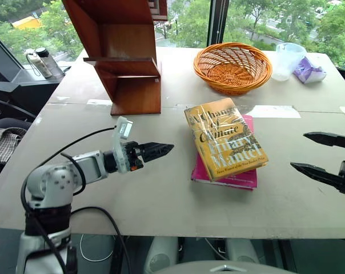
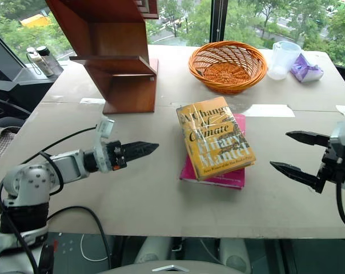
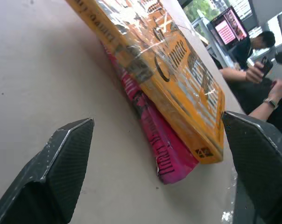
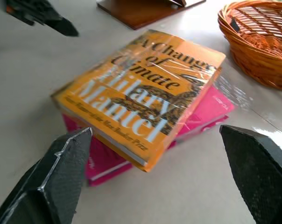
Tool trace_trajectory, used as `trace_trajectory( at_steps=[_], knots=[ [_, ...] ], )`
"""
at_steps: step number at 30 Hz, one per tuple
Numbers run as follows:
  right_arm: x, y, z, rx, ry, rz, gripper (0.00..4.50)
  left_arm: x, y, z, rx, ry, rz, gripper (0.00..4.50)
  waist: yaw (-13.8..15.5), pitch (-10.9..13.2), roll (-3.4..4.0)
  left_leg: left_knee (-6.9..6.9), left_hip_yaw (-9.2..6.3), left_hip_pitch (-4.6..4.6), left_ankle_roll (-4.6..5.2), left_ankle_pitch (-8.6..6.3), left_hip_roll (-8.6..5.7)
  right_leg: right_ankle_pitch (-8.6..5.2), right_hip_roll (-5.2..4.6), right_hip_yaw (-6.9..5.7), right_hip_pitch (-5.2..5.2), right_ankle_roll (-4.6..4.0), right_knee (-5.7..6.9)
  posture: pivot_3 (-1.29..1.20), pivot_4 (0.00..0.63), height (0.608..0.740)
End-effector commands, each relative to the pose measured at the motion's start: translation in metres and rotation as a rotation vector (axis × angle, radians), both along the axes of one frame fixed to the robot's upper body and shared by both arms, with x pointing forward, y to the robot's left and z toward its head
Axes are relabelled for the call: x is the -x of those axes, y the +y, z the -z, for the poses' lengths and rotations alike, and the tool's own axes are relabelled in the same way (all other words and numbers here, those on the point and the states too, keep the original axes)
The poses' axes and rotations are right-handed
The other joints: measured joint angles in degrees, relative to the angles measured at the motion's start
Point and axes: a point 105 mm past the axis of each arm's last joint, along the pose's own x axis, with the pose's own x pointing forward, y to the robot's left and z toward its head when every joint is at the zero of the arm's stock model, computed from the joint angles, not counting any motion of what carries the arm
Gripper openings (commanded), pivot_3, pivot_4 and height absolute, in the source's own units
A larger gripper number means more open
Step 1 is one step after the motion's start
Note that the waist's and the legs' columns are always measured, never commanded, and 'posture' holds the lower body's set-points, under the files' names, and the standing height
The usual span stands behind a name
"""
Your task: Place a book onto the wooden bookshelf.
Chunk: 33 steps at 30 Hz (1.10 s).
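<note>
I will next grab the golden-yellow book by the middle of its spine (image 1: pixel 197 141). The spine sticks out past the magenta-pink paperback (image 1: pixel 241 178), so there is room for my left gripper's fingers underneath.
The golden-yellow book (image 1: pixel 225 140) lies flat near the middle of the table, on top of a magenta-pink paperback (image 1: pixel 241 178). The wooden bookshelf (image 1: pixel 127 63) stands at the back left of the table. My left gripper (image 1: pixel 169 148) hovers left of the books and points at them; the left wrist view shows its fingers (image 3: pixel 61 158) spread apart with nothing between them. Right of the books, my right gripper (image 1: pixel 299 151) is open and empty, clear of the stack. The right wrist view looks onto the book (image 4: pixel 145 93) between its two fingers (image 4: pixel 57 172).
An orange wicker basket (image 1: pixel 232 67) sits at the back behind the books. A clear plastic cup (image 1: pixel 288 60) and a purple wrapper (image 1: pixel 308 71) lie at the back right. Bottles (image 1: pixel 41 61) stand off the table's left. Bare table (image 1: pixel 161 194) lies in front.
</note>
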Motion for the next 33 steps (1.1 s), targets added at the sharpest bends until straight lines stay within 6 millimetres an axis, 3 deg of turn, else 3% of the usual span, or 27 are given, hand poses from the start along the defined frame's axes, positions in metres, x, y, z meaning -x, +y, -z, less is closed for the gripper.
trace_trajectory(
  at_steps=[1, 11, 20, 23, 30, 31, 33],
  knots=[
    [0.015, 0.005, -0.015, -0.042, -0.078, -0.027, 4.45, -0.019, -0.009, -0.006, 0.128, 0.125, -0.005, 4.50, 0.07, -0.03, -0.09, 0.03, 0.00, 0.01, 0.00, 0.00, -0.02, 0.04, -0.01, 0.00, 0.02, 0.08, -0.01, 0.00, 0.150, 0.733],
    [0.019, 0.023, -0.008, -0.077, -0.093, -0.042, 4.45, -0.069, -0.059, 0.000, 0.275, 0.295, 0.001, 4.50, -0.14, -0.03, -0.22, 0.02, 0.06, 0.03, 0.00, 0.00, -0.07, 0.26, -0.01, 0.09, 0.03, -0.04, -0.02, 0.00, 0.150, 0.733],
    [0.021, 0.029, -0.012, -0.063, -0.108, -0.048, 4.45, -0.079, -0.094, 0.018, 0.261, 0.340, 0.069, 4.50, -0.03, -0.03, -0.25, 0.03, 0.05, -0.19, 0.00, -0.01, -0.07, 0.18, -0.05, 0.06, -0.16, -0.23, -0.06, 0.00, 0.150, 0.733],
    [0.022, 0.030, -0.011, -0.054, -0.104, -0.046, 4.50, -0.080, -0.094, 0.020, 0.300, 0.345, 0.087, 3.66, -0.03, -0.03, -0.24, 0.03, 0.05, -0.22, 0.01, -0.01, -0.07, 0.17, -0.06, 0.05, -0.19, -0.24, -0.07, 0.00, 0.150, 0.733],
    [0.020, 0.032, -0.008, -0.044, -0.102, -0.036, 4.50, -0.081, -0.083, 0.009, 0.355, 0.302, 0.114, 0.35, -0.05, -0.03, -0.25, 0.03, 0.01, -0.28, 0.01, -0.01, -0.07, 0.15, -0.10, 0.00, -0.22, -0.27, -0.08, 0.00, 0.150, 0.733],
    [0.019, 0.032, -0.008, -0.047, -0.103, -0.035, 4.50, -0.081, -0.078, 0.003, 0.366, 0.286, 0.117, 0.12, -0.11, -0.03, -0.25, 0.03, 0.01, -0.28, 0.01, -0.01, -0.07, 0.15, -0.11, 0.00, -0.23, -0.27, -0.08, 0.00, 0.150, 0.733],
    [0.017, 0.031, -0.008, -0.054, -0.106, -0.033, 4.50, -0.079, -0.067, -0.011, 0.377, 0.242, 0.124, 0.12, -0.24, -0.03, -0.25, 0.03, 0.01, -0.40, 0.01, -0.01, -0.06, 0.18, -0.11, 0.01, -0.36, -0.22, -0.07, 0.00, 0.150, 0.733]
  ],
)
